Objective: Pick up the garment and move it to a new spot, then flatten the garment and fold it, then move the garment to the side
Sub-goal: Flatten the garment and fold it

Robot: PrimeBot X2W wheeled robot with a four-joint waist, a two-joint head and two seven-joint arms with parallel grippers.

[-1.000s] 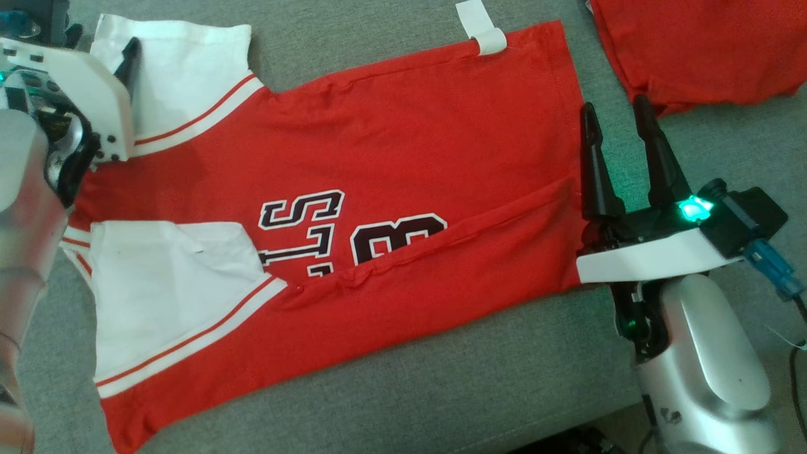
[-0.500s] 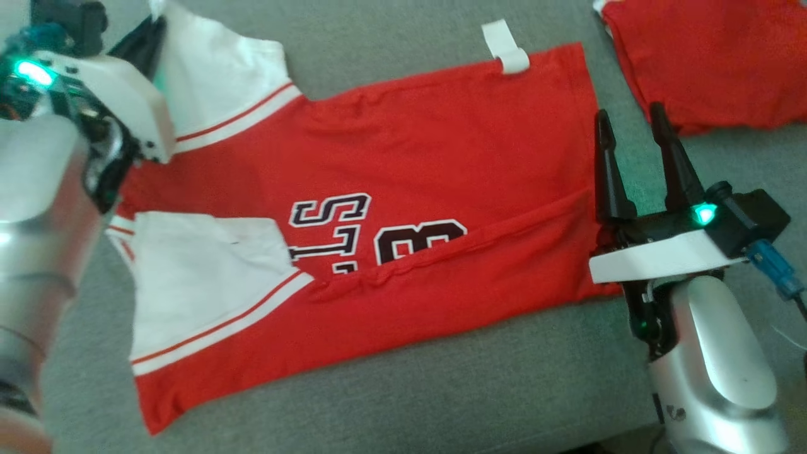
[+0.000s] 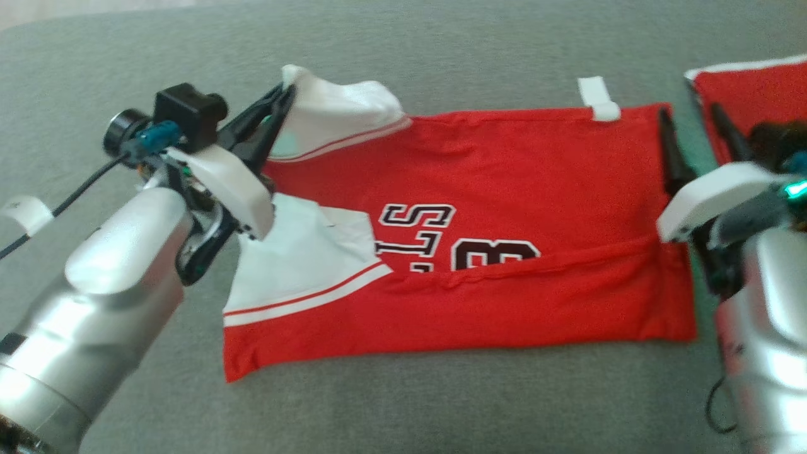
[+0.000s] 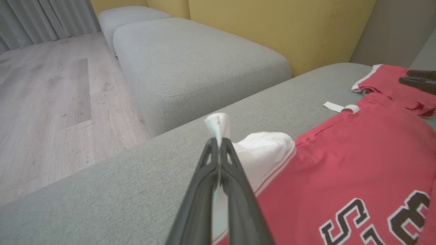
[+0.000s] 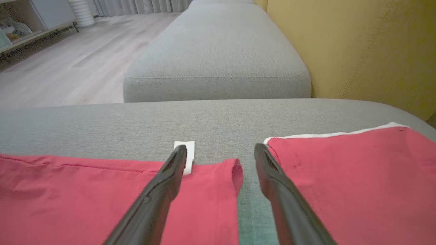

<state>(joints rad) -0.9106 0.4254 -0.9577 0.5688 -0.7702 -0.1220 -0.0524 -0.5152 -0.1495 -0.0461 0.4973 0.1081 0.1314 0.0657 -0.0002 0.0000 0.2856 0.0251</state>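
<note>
The garment has its hem corner [image 3: 664,112] standing up beside the white strip, while the red body [image 3: 522,178] lies flat. My right gripper needs to pick up the garment by that corner next.
The garment [image 3: 504,183], a red jersey with white sleeves and dark lettering, lies spread on the grey cushion [image 3: 441,403], its near side folded over. My left gripper [image 3: 287,94] is shut on the edge of the far white sleeve [image 3: 334,110], which is lifted off the cushion. In the left wrist view a tuft of white fabric [image 4: 218,122] sticks out past the closed left gripper [image 4: 218,141]. My right gripper [image 3: 688,112] stands open at the garment's hem, holding nothing. In the right wrist view the right gripper [image 5: 220,148] straddles the hem corner [image 5: 235,170].
A second red garment [image 3: 756,88] lies just right of the hem, seen also as red cloth [image 5: 340,177]. A white label is attached to the garment's edge near the far hem corner, a white tag is on my left arm's cable. A further grey seat [image 4: 197,58] and wooden floor lie beyond.
My left gripper has shut on the far white sleeve and raised its edge, drawing it inward. The head camera has shifted. The right gripper stays open at the hem.
</note>
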